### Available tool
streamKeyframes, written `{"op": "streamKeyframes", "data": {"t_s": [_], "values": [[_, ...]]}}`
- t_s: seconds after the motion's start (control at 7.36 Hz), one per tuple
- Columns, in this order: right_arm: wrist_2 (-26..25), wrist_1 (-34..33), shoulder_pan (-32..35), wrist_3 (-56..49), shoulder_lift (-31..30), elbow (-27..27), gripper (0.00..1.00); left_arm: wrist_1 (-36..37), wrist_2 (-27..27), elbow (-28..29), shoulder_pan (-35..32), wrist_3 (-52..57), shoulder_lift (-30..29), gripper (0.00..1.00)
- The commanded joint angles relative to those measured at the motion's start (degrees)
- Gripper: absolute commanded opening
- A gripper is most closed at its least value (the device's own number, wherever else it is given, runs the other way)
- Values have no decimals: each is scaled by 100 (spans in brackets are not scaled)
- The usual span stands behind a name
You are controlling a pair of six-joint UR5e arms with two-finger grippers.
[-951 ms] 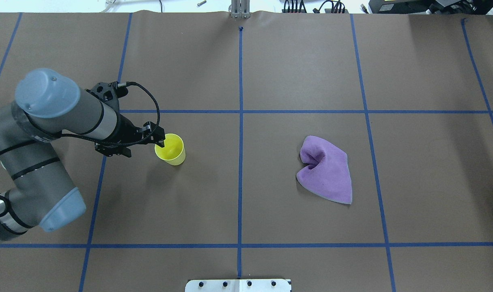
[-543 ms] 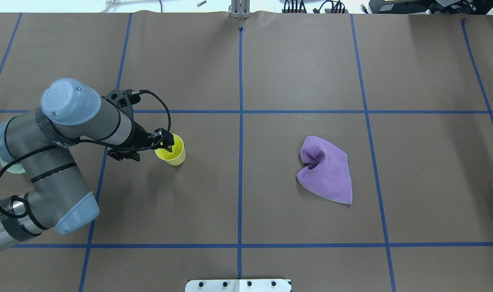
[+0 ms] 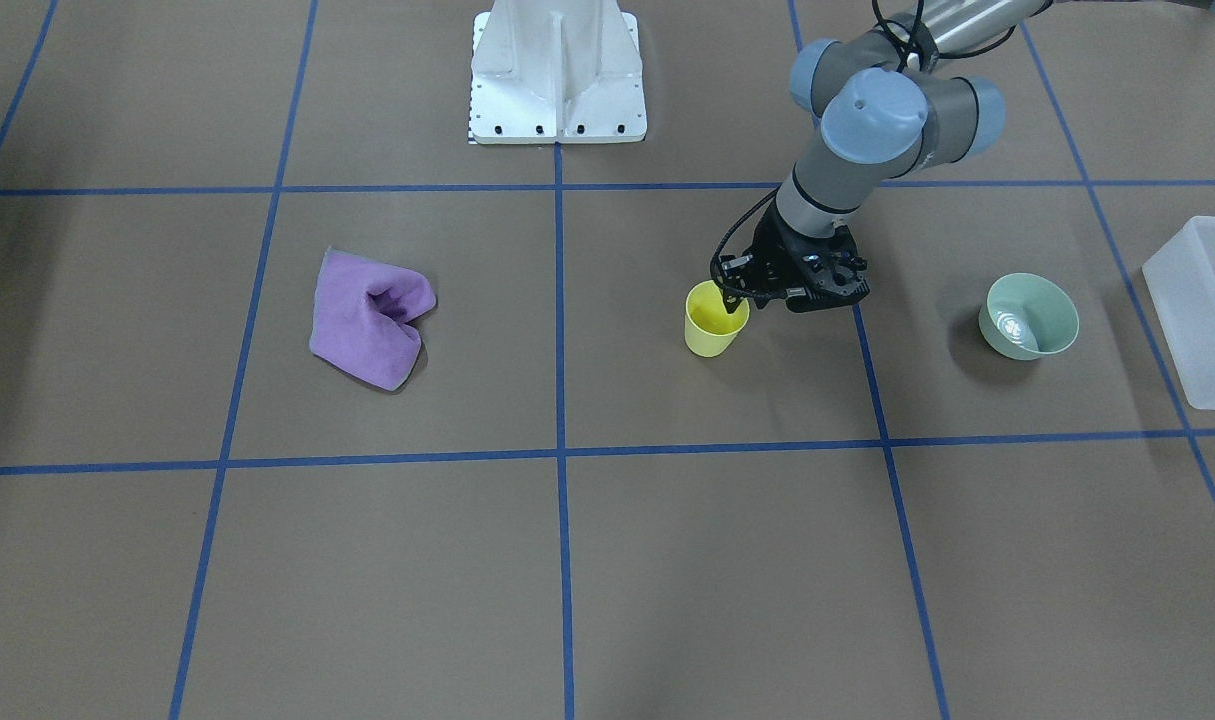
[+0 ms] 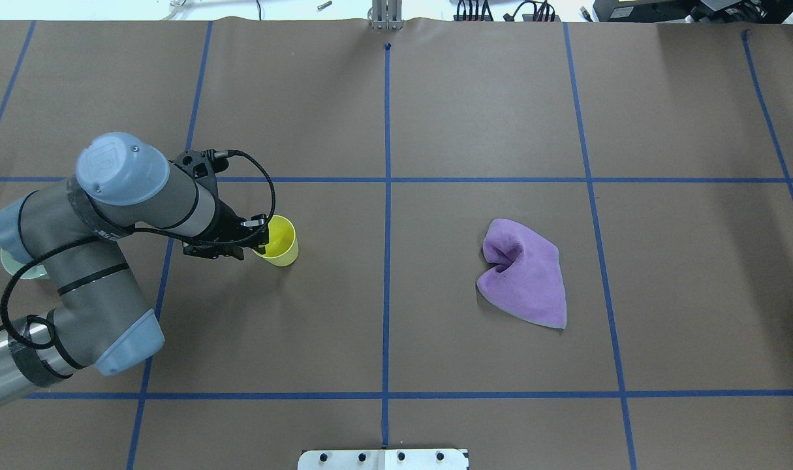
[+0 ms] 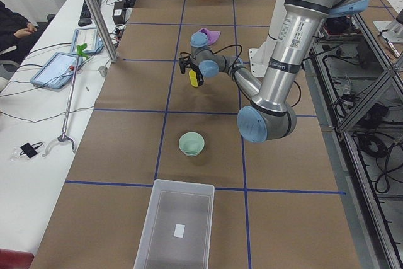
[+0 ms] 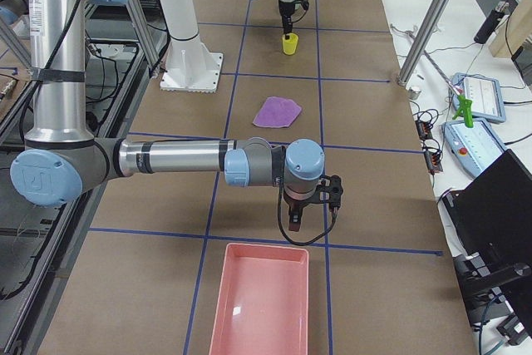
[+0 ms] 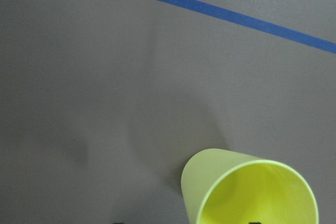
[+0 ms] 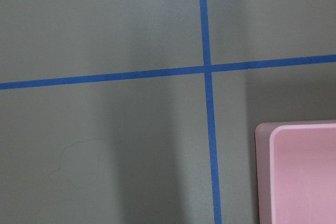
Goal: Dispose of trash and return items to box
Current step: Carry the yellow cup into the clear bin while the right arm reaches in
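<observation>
My left gripper picks up the yellow cup by its rim (image 3: pixel 694 295) next, to return the cup to the box (image 3: pixel 1202 310).
The yellow cup (image 4: pixel 281 245) stands upright on the brown table, left of centre; it also shows in the front view (image 3: pixel 712 328) and fills the bottom of the left wrist view (image 7: pixel 247 192). My left gripper (image 4: pixel 260 242) points down at the cup's left rim, open, with one finger inside the cup and one outside. The translucent box (image 3: pixel 1202 310) stands at the table's left end. My right gripper (image 6: pixel 295 220) shows only in the exterior right view, far from the cup, and I cannot tell whether it is open or shut.
A pale green bowl (image 3: pixel 1029 316) sits between the cup and the box. A crumpled purple cloth (image 4: pixel 523 274) lies right of centre. A pink tray (image 6: pixel 262 297) stands at the table's right end, close to my right gripper. The white robot base (image 3: pixel 557 70) stands at the table's edge on the robot's side.
My left arm has come down, lowering the gripper toward the cup's near-left rim. The cup has not moved.
</observation>
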Motion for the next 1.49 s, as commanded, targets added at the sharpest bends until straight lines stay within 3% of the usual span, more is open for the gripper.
{"op": "streamKeyframes", "data": {"t_s": [0.0, 0.27, 0.54, 0.81, 1.22, 1.36], "values": [[9, 0, 0, 0, -6, 1, 100, -55, -21, -51, 15, -420, -139, 0], [9, 0, 0, 0, 2, 10, 100, 5, -117, -515, -142, -556, -71, 0], [17, 0, 0, 9, 2, 132, 100, 32, -1088, -570, -1104, -486, 157, 0], [419, 0, -253, 236, 20, 474, 100, 24, -1374, -718, -2003, 633, 874, 0], [492, -53, -1175, 595, 430, 1371, 100, 32, -1856, -571, -3179, 2828, 1878, 0], [327, 51, -1456, 1433, 494, 1460, 100, 41, -2197, -248, -3671, 3498, 1951, 0]]}}
